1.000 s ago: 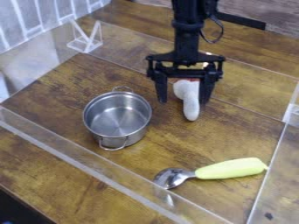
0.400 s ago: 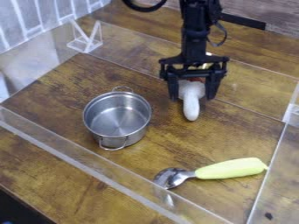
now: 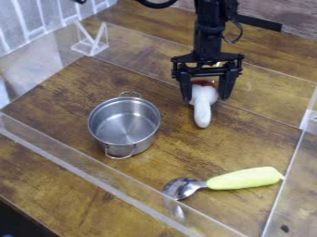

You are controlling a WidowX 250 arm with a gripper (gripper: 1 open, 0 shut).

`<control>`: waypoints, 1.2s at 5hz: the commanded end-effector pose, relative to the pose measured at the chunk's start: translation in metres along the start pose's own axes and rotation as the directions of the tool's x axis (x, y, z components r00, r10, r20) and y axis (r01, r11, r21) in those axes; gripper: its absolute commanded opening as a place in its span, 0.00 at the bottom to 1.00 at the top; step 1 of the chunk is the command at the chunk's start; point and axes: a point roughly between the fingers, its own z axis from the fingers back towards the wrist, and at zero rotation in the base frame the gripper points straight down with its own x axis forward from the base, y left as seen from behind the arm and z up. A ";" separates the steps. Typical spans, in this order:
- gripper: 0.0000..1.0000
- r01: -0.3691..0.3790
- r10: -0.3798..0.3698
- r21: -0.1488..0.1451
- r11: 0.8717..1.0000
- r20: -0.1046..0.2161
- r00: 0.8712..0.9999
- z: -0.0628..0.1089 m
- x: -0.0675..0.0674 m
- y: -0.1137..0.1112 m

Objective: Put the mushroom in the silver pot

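Observation:
The mushroom [image 3: 202, 111] has to go in the silver pot, so my gripper next needs to grab its red-brown cap [image 3: 205, 84].
The mushroom [image 3: 202, 111] lies on the wooden table right of centre, its white stem pointing toward the camera and its red-brown cap under the gripper. My gripper [image 3: 206, 93] points straight down and stands open. Its two black fingers [image 3: 183, 90] straddle the mushroom's cap end, one on each side, with visible gaps. I cannot tell whether the tips touch the table. The silver pot [image 3: 124, 125] stands upright and empty to the left, a hand-width from the mushroom.
A spoon [image 3: 225, 181] with a yellow-green handle lies near the front right. Clear acrylic walls [image 3: 74, 162] fence the front and sides of the wooden table [image 3: 247, 139]. A small clear stand [image 3: 89, 39] sits at the back left.
The gripper has shifted right and a little farther back, coming to straddle the mushroom's cap end, and its jaws have rolled slightly. It stays open. Mushroom, pot and spoon have not moved.

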 end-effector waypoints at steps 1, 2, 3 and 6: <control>1.00 0.010 -0.008 -0.028 1.000 0.043 0.999 0.008 0.008 0.002; 1.00 0.031 -0.030 -0.017 0.999 0.034 0.999 -0.003 0.006 0.003; 1.00 0.081 -0.081 -0.020 0.997 0.024 0.996 0.002 0.014 0.001; 1.00 0.071 -0.072 -0.029 0.997 -0.033 0.997 0.021 0.016 -0.023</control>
